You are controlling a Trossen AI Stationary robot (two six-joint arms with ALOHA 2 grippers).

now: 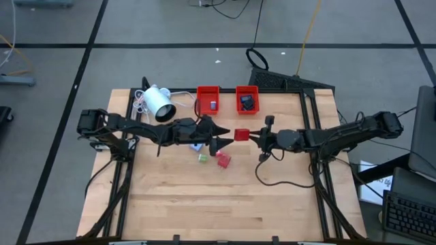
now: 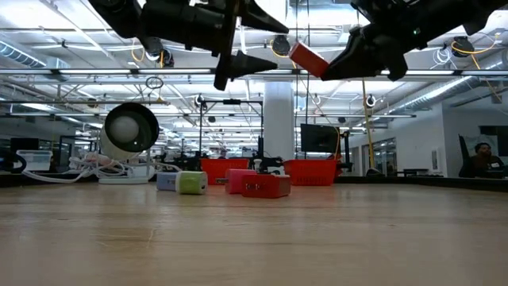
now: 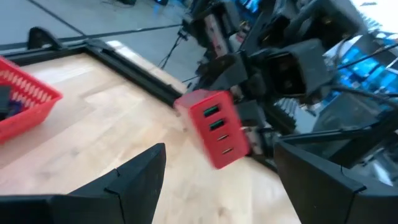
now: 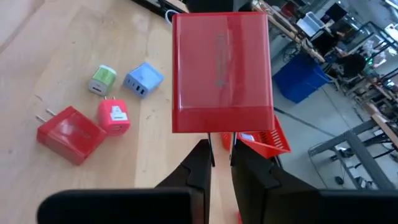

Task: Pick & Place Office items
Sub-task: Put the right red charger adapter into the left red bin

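Next, the left gripper grabs the red charger by its ported end [image 1: 238, 135], to put the charger in the tray [image 1: 208, 99] beside the lamp.
A red blocky charger [image 1: 241, 134] with ports on one face [image 3: 214, 127] hangs above the table's middle, with my right gripper [image 4: 221, 146] shut on it. My left gripper [image 1: 228, 137] stands open just left of it at the same height, its fingertips pointing at the block's near end and stopping just short of it. On the wood below lie a green-white piece [image 4: 102, 79], a pale blue piece [image 4: 143, 79], a small red piece [image 4: 114, 116] and a bigger red block [image 4: 70, 134], each resting flat. My right gripper holds the red charger by the thin prongs [image 4: 221, 139] on its end away from the ports, pinched between the two fingers. The fingers come nearly level from the table's right side. The block sticks out beyond the fingertips, tilted and lifted clear of the table [image 2: 308, 59].
Two red trays [image 1: 208, 90] [image 1: 247, 89] stand at the far edge, each with a small item inside. A white cylindrical lamp [image 1: 159, 103] with a cable lies at the far left. The near half of the tabletop [image 1: 218, 204] is bare wood.
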